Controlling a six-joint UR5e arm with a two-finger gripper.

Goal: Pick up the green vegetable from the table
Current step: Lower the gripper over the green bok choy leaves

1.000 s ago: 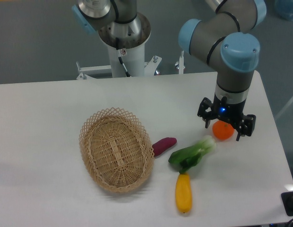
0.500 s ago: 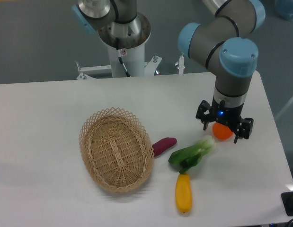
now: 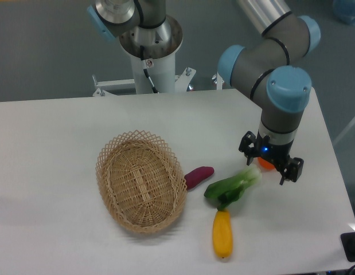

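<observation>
My gripper needs to pick up the green vegetable next. It should grab the vegetable by its pale stalk end [image 3: 252, 175].
The green vegetable [image 3: 231, 187] lies on the white table [image 3: 51, 143], its dark leaves to the lower left and its pale stalk end pointing up and right. My gripper [image 3: 270, 164] hangs open just right of and above the stalk end, fingers spread and pointing down, with nothing between them. It mostly covers an orange fruit [image 3: 266, 166] behind it.
A woven wicker basket [image 3: 140, 180] stands left of centre. A purple sweet potato [image 3: 198, 176] lies between the basket and the green vegetable. A yellow squash [image 3: 222, 234] lies just below the leaves. The table's right edge is close to the arm.
The gripper has moved slightly down and toward the stalk end of the green vegetable, now hiding most of the orange fruit. The objects on the table have not moved.
</observation>
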